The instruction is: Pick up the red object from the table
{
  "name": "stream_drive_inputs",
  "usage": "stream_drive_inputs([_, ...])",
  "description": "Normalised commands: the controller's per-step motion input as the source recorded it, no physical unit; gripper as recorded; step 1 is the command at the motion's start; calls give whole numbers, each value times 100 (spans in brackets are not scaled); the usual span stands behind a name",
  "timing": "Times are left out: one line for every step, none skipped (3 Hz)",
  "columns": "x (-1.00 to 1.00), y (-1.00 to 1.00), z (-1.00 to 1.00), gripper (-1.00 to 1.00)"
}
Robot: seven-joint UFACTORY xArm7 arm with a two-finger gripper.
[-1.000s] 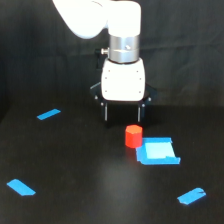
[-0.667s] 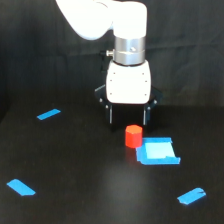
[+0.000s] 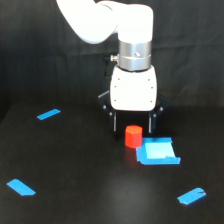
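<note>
I will next grab the red object with my gripper around its upright cylindrical body (image 3: pixel 133 137), to pick it up from the table.
The red object (image 3: pixel 133 136), a small upright red-orange cylinder, stands on the black table (image 3: pixel 75 170) just left of a blue square patch (image 3: pixel 157 151). My gripper (image 3: pixel 133 124) hangs directly above and slightly behind it, its two dark fingers (image 3: pixel 115 121) spread to either side of the cylinder's top. The jaws are open and I see no contact with the cylinder. The white gripper body (image 3: pixel 133 92) hides what lies behind it.
Blue tape strips lie on the table: one at the exterior view's left (image 3: pixel 48 114), one at the lower left (image 3: pixel 21 187), one at the lower right (image 3: pixel 192 195). A black cloth backdrop (image 3: pixel 30 50) hangs behind.
The arm has moved toward the exterior view's right and come lower, so the open fingers now straddle the red object's top. The cylinder has not moved.
</note>
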Motion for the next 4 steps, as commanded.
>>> stream_drive_inputs([-6,-52,-8,33])
stream_drive_inputs([3,1,-12,-95])
stream_drive_inputs([-8,2,-15,-97])
stream_drive_inputs([-5,-7,-15,-99])
